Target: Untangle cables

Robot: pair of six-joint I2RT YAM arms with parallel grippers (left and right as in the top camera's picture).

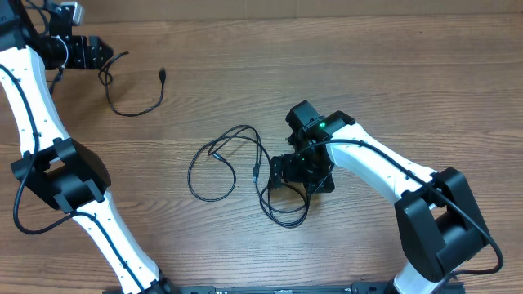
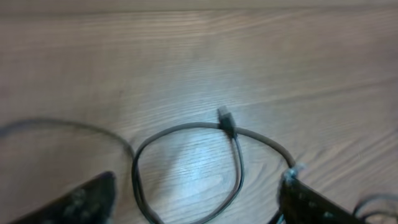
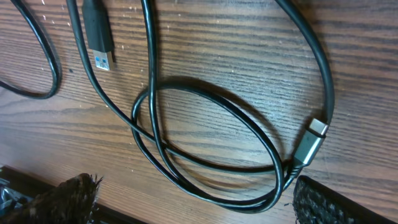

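Observation:
I need to untangle the thin black cable, so my left gripper should grab it by its loop next and leave its far plug end free.
One thin black cable lies apart at the far left, its plug end free. My left gripper hovers at that cable's other end. In the left wrist view its fingers are spread wide, open, with a loop of the cable and a small plug lying on the wood between them. The tangled cables lie at mid-table. My right gripper is over their right side, open, with overlapping loops, a silver-tipped plug and a blue-tongued USB plug beneath it.
The wooden table stretches bare to the far right. The white left arm runs down the left side and the white right arm crosses the right front.

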